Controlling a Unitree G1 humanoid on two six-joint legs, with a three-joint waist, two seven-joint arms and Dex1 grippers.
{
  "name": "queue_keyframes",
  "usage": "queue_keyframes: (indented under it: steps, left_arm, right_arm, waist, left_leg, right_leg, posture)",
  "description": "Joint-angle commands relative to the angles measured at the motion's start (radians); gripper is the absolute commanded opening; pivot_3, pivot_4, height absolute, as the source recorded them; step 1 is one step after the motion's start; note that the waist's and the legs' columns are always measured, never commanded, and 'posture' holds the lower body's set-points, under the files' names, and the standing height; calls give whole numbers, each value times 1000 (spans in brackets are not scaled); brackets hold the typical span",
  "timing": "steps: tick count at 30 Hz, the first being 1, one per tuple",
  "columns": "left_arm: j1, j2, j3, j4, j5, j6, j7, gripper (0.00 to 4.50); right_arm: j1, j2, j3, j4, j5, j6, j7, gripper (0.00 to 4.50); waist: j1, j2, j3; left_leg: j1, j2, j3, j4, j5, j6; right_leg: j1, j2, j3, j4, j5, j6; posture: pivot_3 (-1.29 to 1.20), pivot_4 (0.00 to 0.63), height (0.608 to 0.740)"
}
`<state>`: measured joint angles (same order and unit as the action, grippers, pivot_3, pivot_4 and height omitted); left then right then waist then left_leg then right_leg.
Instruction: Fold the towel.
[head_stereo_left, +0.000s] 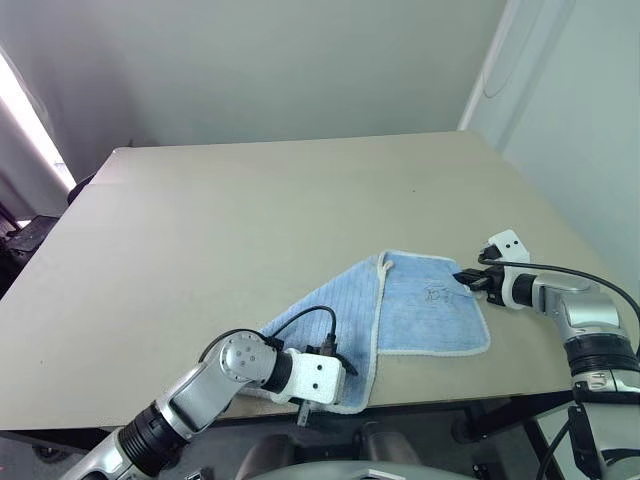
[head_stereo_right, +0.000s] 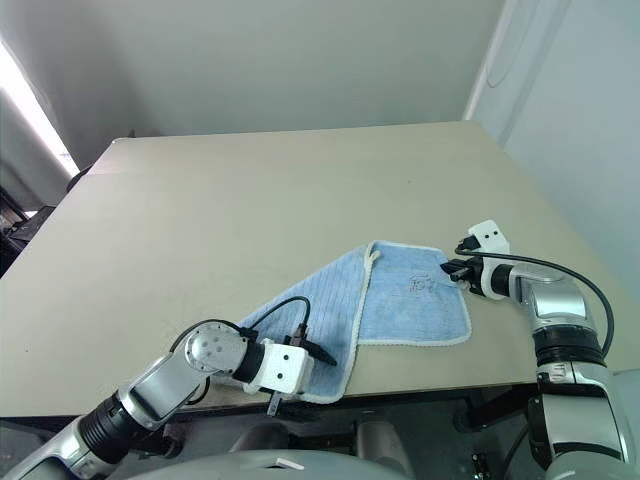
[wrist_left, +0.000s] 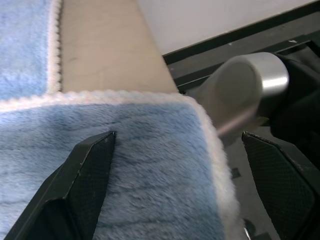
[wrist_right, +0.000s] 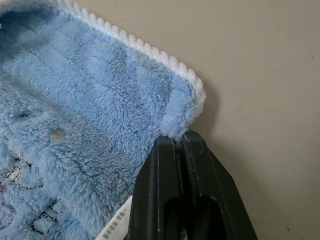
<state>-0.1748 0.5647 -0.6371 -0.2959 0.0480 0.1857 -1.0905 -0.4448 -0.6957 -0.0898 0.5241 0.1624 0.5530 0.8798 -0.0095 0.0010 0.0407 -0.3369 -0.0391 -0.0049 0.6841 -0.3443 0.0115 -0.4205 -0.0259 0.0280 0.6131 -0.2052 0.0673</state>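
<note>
My left gripper's fingers straddle the white hem (wrist_left: 218, 162) and the towel's corner extends past both fingers, so it is time to close on the towel.
The light blue towel (head_stereo_left: 430, 310) lies on the tan table (head_stereo_left: 250, 220) near its front edge, partly folded: a ribbed flap (head_stereo_left: 335, 310) on the left overlaps the flat right part. My right gripper (head_stereo_left: 468, 280) is shut at the towel's right edge, and in the right wrist view the white-hemmed corner (wrist_right: 182, 107) curls up into its fingertips (wrist_right: 170, 150). My left gripper (head_stereo_left: 335, 385) stands open over the towel's near left corner (wrist_left: 150, 175) at the table's front edge, with one finger (wrist_left: 85, 175) on either side of the cloth.
The table stretches wide and bare behind and to the left of the towel. Its front edge (head_stereo_left: 450, 395) runs just below the towel. A pale wall (head_stereo_left: 580, 120) stands close on the right, and dark objects (head_stereo_left: 20, 240) sit off the table's left side.
</note>
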Motion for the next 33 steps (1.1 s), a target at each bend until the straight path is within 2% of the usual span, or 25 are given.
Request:
queue_keyframes:
  steps: [1, 4, 12, 16, 19, 27, 30, 33]
  left_arm:
    - [-9, 1, -6, -28, 6, 11, -6, 3882]
    - [-2, -5, 7, -38, -17, 39, -5, 2994]
    - [9, -6, 22, -58, -61, 76, -1, 123]
    - [7, -22, 55, -54, -94, 91, 23, 20]
    - [16, -48, 129, -58, -176, 133, 41, 20]
    - [-13, -93, 542, 5, -526, 398, 144, 20]
    - [-38, -84, 681, 91, -597, 457, 193, 20]
    - [-79, -80, 775, 215, -607, 446, 236, 20]
  right_arm:
    - [-1, -32, -5, -2, -10, -6, -11, 0]
    - [2, -31, -3, -4, -9, -6, -10, 0]
    - [-1, -22, 4, 4, -13, -14, -17, 0]
    - [-3, -19, 3, 6, -9, -20, -18, 0]
    - [-2, -15, 1, 8, -5, -33, -16, 0]
    - [-46, 34, -14, 65, 3, -149, -46, 0]
    - [-91, 58, -29, 122, 13, -207, -62, 0]
    - [-134, 77, -52, 182, 30, -281, -70, 0]
  waist:
    - [0, 0, 0]
    - [0, 0, 0]
    - [0, 0, 0]
    - [0, 0, 0]
    - [0, 0, 0]
    - [-7, 0, 0]
    - [-12, 0, 0]
    - [-11, 0, 0]
  left_leg:
    - [0, 0, 0, 0, 0, 0]
    - [0, 0, 0, 0, 0, 0]
    - [0, 0, 0, 0, 0, 0]
    - [0, 0, 0, 0, 0, 0]
    - [0, 0, 0, 0, 0, 0]
    - [1, 1, 0, 0, 0, 0]
    - [2, 1, 0, 1, 0, 0]
    - [6, 1, 0, 1, 0, 0]
  right_leg:
    - [0, 0, 0, 0, 0, 0]
    - [0, 0, 0, 0, 0, 0]
    - [0, 0, 0, 0, 0, 0]
    - [1, 0, 0, 0, 0, 0]
    - [1, 0, 0, 0, 0, 0]
    - [1, 0, 0, 1, 0, 0]
    - [1, 2, 0, 2, 0, 1]
    - [0, 2, 0, 2, 2, 0]
  posture:
    - [0, 0, 740]
    - [0, 0, 740]
    - [0, 0, 740]
    - [0, 0, 740]
    - [0, 0, 740]
    - [0, 0, 740]
    - [0, 0, 740]
    - [0, 0, 740]
